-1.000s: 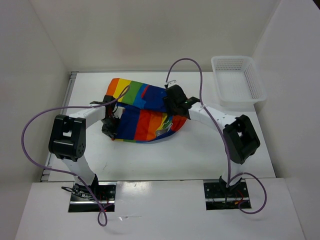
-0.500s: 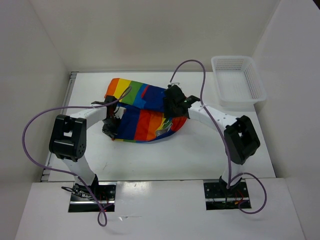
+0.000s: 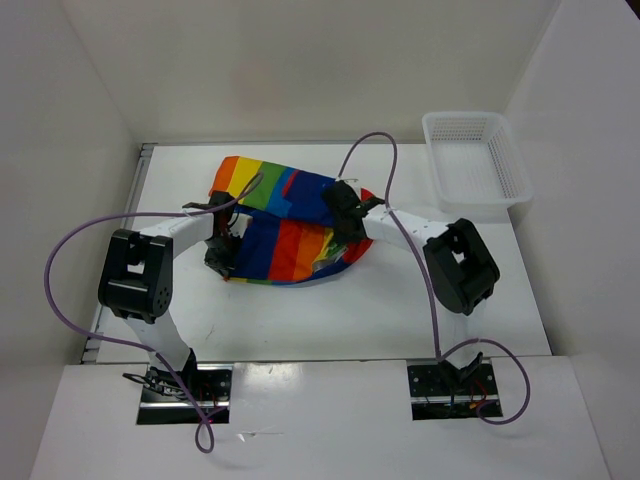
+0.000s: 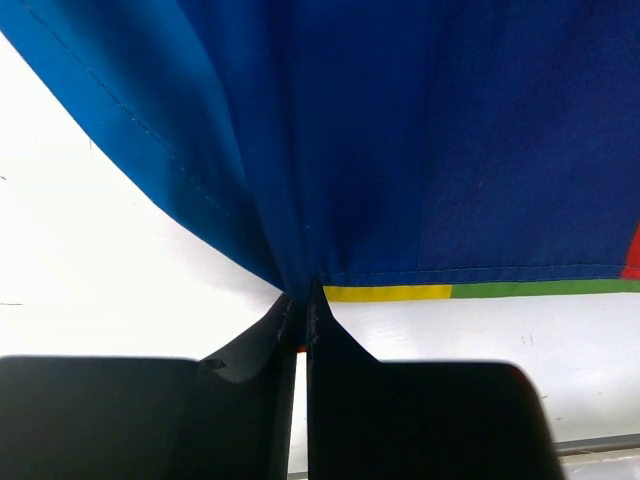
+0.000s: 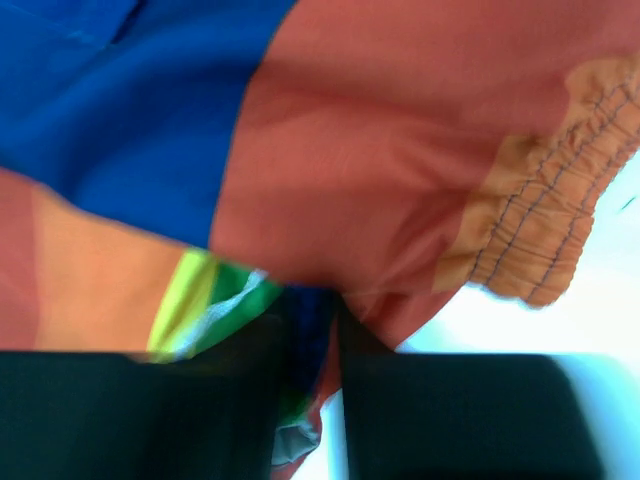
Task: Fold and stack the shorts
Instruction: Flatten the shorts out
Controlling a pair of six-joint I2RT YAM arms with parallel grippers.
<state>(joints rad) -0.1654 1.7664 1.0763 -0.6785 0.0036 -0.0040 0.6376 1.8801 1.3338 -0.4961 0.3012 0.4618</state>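
The shorts' blue hem (image 3: 229, 276) (image 4: 297, 290) is bunched tightly in my left gripper's closed fingers. The hem would come up with my gripper if I lifted it now.
The rainbow-striped shorts (image 3: 285, 215) lie rumpled and partly folded in the middle of the white table. My left gripper (image 3: 222, 250) sits at their left edge, shut on a pinch of the blue hem (image 4: 300, 270), which bunches into its closed black fingers (image 4: 345, 370). My right gripper (image 3: 343, 222) is at the shorts' right side, shut on cloth: blue and red fabric (image 5: 320, 320) is squeezed between its fingers, with the red panel and the orange elastic waistband (image 5: 540, 220) just beyond. The right wrist view is blurred.
A white mesh basket (image 3: 475, 160) stands at the back right corner of the table (image 3: 300, 320). White walls close in the table on the left, back and right. Purple cables loop over both arms.
My right gripper has closed on the shorts' right side, and its arm has shifted left and inward. The left gripper has held its grip without moving.
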